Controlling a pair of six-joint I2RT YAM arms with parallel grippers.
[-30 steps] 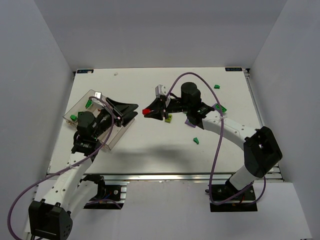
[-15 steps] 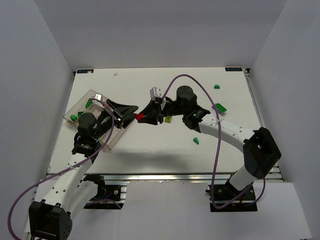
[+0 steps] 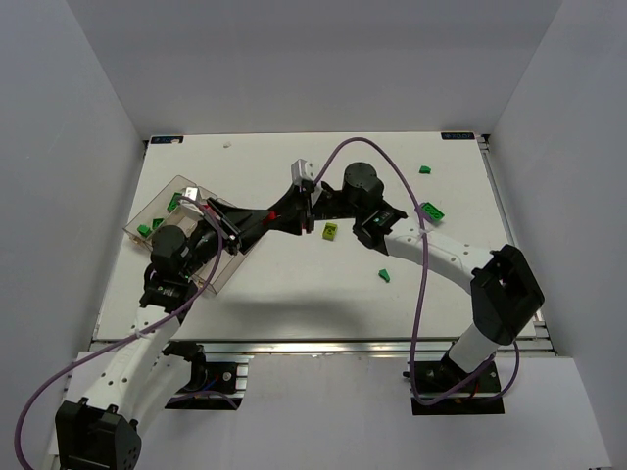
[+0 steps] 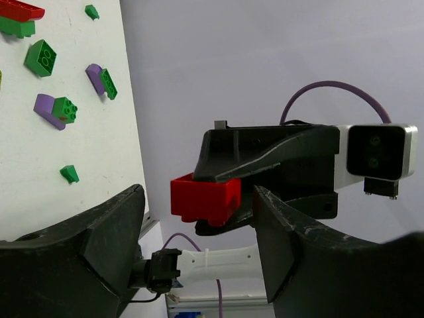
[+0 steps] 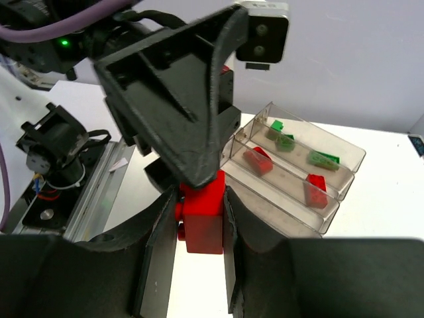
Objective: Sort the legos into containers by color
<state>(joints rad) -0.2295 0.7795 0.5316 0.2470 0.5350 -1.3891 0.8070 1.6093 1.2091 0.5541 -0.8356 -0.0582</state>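
Note:
My left gripper is ready to close on the red lego (image 3: 272,215) (image 4: 206,200) now. The lego is between both fingers, level with its sides, so my fingers would catch the lego if I closed now.
My right gripper (image 3: 274,216) is shut on a red lego (image 5: 204,220), held above the table. It holds the brick between the open fingers (image 4: 109,228) of my left gripper (image 3: 255,221), which do not touch it; the brick shows in the left wrist view (image 4: 205,197). The clear divided tray (image 3: 217,273) lies under my left arm. In the right wrist view the tray (image 5: 331,213) holds two red bricks in one compartment and green bricks in the one behind. Loose on the table are a yellow-green brick (image 3: 330,231) and green bricks (image 3: 384,275), (image 3: 432,211), (image 3: 425,169).
The left wrist view shows more loose bricks on the table: a red one on green (image 4: 18,12), a green one (image 4: 40,57) and purple-and-green pieces (image 4: 56,109). White walls enclose the table on three sides. The right arm's purple cable (image 3: 392,157) arcs above the table.
My right gripper has carried the red lego leftward, from mid-table to between my left gripper's open fingers. The left arm has shifted only slightly.

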